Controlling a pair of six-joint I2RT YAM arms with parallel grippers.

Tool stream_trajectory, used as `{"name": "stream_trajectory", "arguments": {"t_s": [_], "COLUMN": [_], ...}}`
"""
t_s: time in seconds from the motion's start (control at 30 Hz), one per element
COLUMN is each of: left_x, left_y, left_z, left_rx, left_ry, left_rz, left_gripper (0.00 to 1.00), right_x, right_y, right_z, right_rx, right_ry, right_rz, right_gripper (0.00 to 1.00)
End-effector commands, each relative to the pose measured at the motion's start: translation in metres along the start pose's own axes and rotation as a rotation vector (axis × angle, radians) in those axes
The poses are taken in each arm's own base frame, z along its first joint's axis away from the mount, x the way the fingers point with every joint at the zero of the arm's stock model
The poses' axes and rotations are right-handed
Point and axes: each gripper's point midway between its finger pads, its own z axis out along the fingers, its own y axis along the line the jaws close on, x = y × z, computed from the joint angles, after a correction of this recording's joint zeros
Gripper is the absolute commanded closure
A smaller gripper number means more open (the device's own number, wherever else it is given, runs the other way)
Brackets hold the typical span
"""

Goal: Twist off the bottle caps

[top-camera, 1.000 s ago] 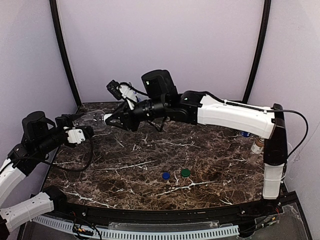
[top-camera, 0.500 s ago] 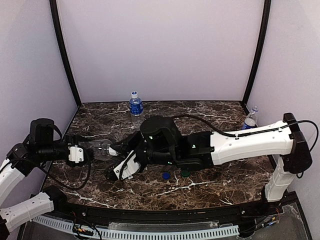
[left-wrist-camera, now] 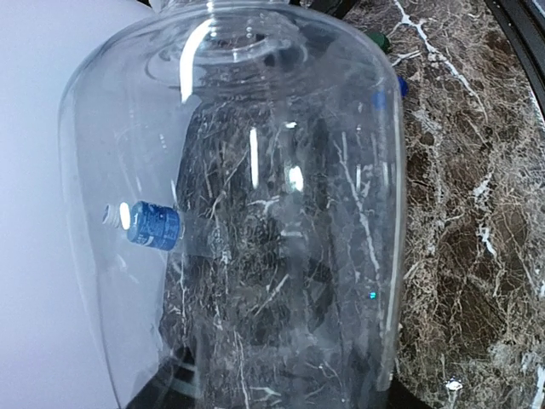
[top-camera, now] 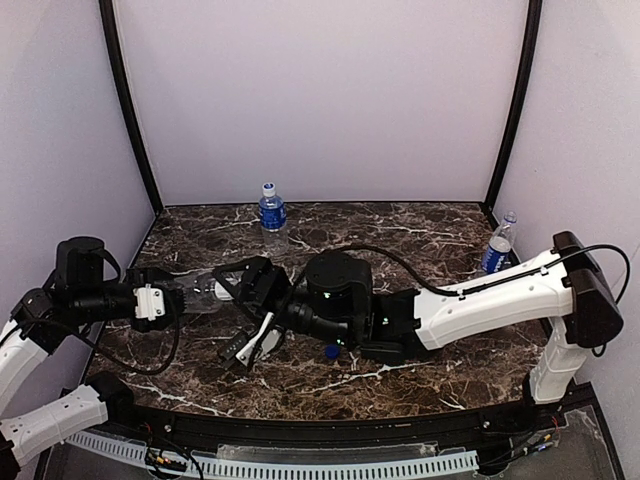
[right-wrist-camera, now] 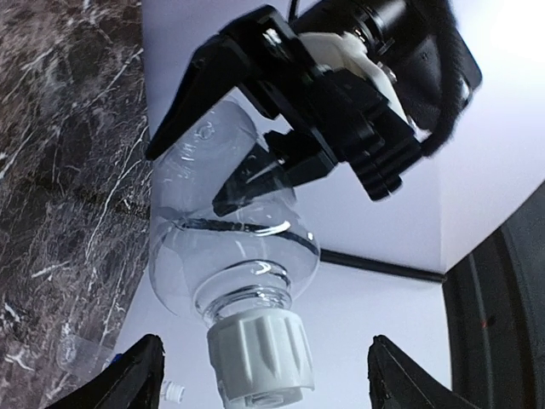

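Note:
I need to grab the white ribbed cap end-on across its opposite sides with my right gripper next, to twist it off the held clear bottle.
My left gripper is shut on the body of a plain clear bottle and holds it level above the table's left side. In the right wrist view its black fingers clamp the bottle, whose white ribbed cap points at the camera. My right gripper is open; its fingertips flank the cap with a gap on both sides. In the left wrist view the clear bottle fills the frame and hides the jaws. Two blue-label bottles stand on the table: a capped one at the back, an uncapped one at the right.
A loose blue cap lies on the dark marble table, close under the right arm's forearm. The right arm stretches across the table's middle from right to left. Lilac walls and black corner posts enclose the back and sides.
The right arm moved a little down and toward the front, in line with the held bottle's cap, and its gripper opened. The left arm brought the bottle slightly forward.

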Motion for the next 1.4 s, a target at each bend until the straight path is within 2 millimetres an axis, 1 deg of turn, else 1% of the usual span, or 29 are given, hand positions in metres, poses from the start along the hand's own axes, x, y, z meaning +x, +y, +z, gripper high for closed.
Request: {"name": "stream_trajectory", "arguments": {"t_s": [0.0, 0.03, 0.07, 0.1, 0.17, 0.2, 0.23, 0.27, 0.3, 0.33, 0.37, 0.4, 0.43, 0.47, 0.53, 0.57, 0.63, 0.67, 0.8, 0.83, 0.93, 0.97, 1.03, 1.17, 1.3, 1.37], "left_x": [-0.003, 0.000, 0.002, 0.006, 0.010, 0.011, 0.012, 0.012, 0.013, 0.015, 0.017, 0.020, 0.022, 0.026, 0.031, 0.034, 0.037, 0.039, 0.040, 0.041, 0.039, 0.038, 0.036, 0.036, 0.036, 0.036], "left_y": [0.026, 0.035, 0.040, 0.048, 0.060, 0.061, 0.066, 0.067, 0.072, 0.072, 0.078, 0.079, 0.084, 0.084, 0.091, 0.092, 0.095, 0.096, 0.097, 0.097, 0.097, 0.098, 0.097, 0.092, 0.091, 0.090], "left_z": [-0.003, -0.003, -0.003, -0.003, -0.005, -0.005, -0.006, -0.006, -0.007, -0.007, -0.009, -0.008, -0.010, -0.009, -0.012, -0.013, -0.013, -0.013, -0.011, -0.010, -0.010, -0.010, -0.010, -0.007, -0.006, -0.005], "left_rx": [-0.123, -0.171, -0.197, -0.246, -0.309, -0.320, -0.342, -0.349, -0.373, -0.384, -0.415, -0.425, -0.456, -0.463, -0.502, -0.513, -0.529, -0.536, -0.546, -0.543, -0.545, -0.546, -0.537, -0.517, -0.508, -0.505], "left_ry": [-0.008, 0.007, 0.015, 0.032, 0.053, 0.057, 0.061, 0.064, 0.070, 0.078, 0.090, 0.106, 0.123, 0.142, 0.182, 0.204, 0.226, 0.234, 0.251, 0.256, 0.250, 0.246, 0.234, 0.226, 0.222, 0.219], "left_rz": [-0.082, -0.082, -0.093, -0.090, -0.091, -0.092, -0.090, -0.087, -0.084, -0.077, -0.069, -0.051, -0.039, -0.014, 0.022, 0.036, 0.056, 0.064, 0.124, 0.142, 0.158, 0.156, 0.147, 0.140, 0.141, 0.141], "left_gripper": [0.63, 0.63, 0.63, 0.63, 0.62, 0.62, 0.63, 0.63, 0.63, 0.63, 0.63, 0.63, 0.63, 0.63, 0.63, 0.63, 0.63, 0.63, 0.63, 0.62, 0.62, 0.62, 0.62, 0.62, 0.62, 0.62], "right_x": [0.025, 0.027, 0.027, 0.027, 0.023, 0.023, 0.024, 0.025, 0.026, 0.030, 0.036, 0.041, 0.047, 0.053, 0.066, 0.074, 0.081, 0.080, 0.075, 0.074, 0.072, 0.071, 0.071, 0.066, 0.063, 0.063], "right_y": [-0.046, -0.046, -0.045, -0.045, -0.046, -0.048, -0.044, -0.047, -0.041, -0.043, -0.050, -0.054, -0.063, -0.067, -0.070, -0.068, -0.061, -0.057, -0.056, -0.052, -0.051, -0.047, -0.046, -0.045, -0.037, -0.039], "right_z": [-0.008, -0.010, -0.012, -0.015, -0.021, -0.023, -0.024, -0.024, -0.023, -0.021, -0.019, -0.018, -0.015, -0.014, -0.007, -0.002, 0.007, 0.011, 0.027, 0.032, 0.042, 0.046, 0.051, 0.055, 0.058, 0.060], "right_rx": [0.138, 0.124, 0.108, 0.097, 0.074, 0.067, 0.035, 0.021, -0.044, -0.084, -0.113, -0.159, -0.194, -0.227, -0.273, -0.284, -0.293, -0.315, -0.375, -0.394, -0.415, -0.425, -0.434, -0.471, -0.506, -0.500], "right_ry": [0.068, 0.060, 0.050, 0.036, 0.000, -0.016, -0.020, -0.031, -0.039, -0.050, -0.071, -0.096, -0.139, -0.172, -0.207, -0.184, -0.145, -0.134, -0.139, -0.123, -0.132, -0.130, -0.138, -0.185, -0.181, -0.204], "right_rz": [0.290, 0.353, 0.417, 0.475, 0.580, 0.627, 0.683, 0.757, 0.846, 0.975, 1.117, 1.279, 1.429, 1.572, 1.830, 1.988, 2.143, 2.224, 2.341, 2.366, 2.404, 2.410, 2.417, 2.437, 2.455, 2.454], "right_gripper": [0.14, 0.06, 0.02, 0.01, 0.01, 0.02, 0.01, 0.01, 0.01, 0.01, 0.01, 0.01, 0.01, 0.01, 0.01, 0.01, 0.01, 0.03, 0.10, 0.11, 0.16, 0.18, 0.23, 0.44, 0.58, 0.67]}}
